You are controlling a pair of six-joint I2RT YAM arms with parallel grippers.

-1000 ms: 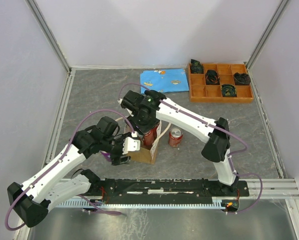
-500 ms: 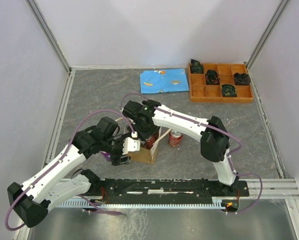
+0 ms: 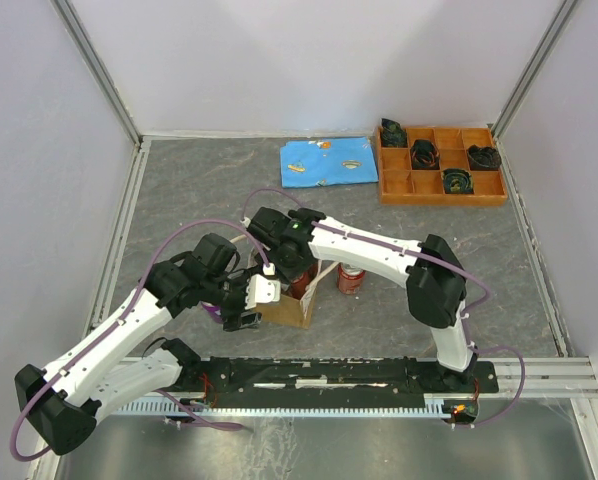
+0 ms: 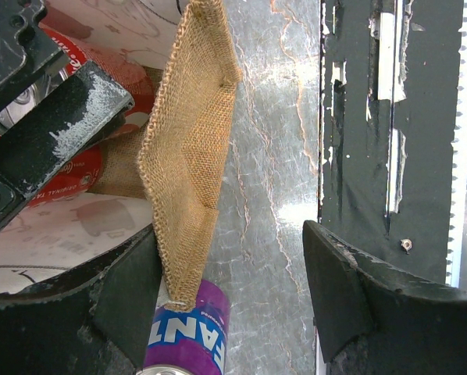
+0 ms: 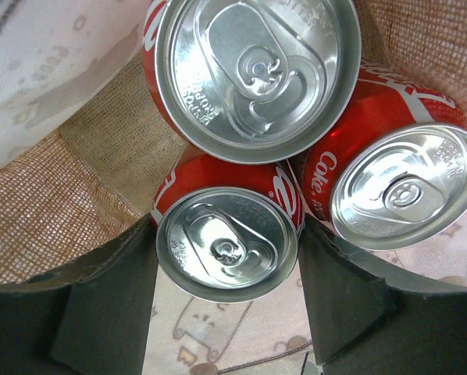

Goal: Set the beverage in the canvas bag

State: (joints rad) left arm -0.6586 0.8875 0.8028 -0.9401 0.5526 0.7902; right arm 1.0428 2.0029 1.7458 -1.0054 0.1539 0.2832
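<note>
The red cola can is inside the bag and would stay there, so the robot's right gripper needs to open.
My right gripper is shut on a red cola can, the beverage, held upright by its sides inside the canvas bag. Two more red cans stand in the bag beside it. From above, the right gripper reaches down into the bag. My left gripper is open at the bag's near left side. The bag's tan woven side panel hangs against its left finger, apart from the right one. A purple can lies below that panel.
Another red can stands on the table just right of the bag. A blue cloth lies at the back, with a wooden compartment tray holding dark items to its right. The black base rail runs along the near edge.
My right arm has come down and nearer, lowering the red can into the bag. The left arm has not moved.
</note>
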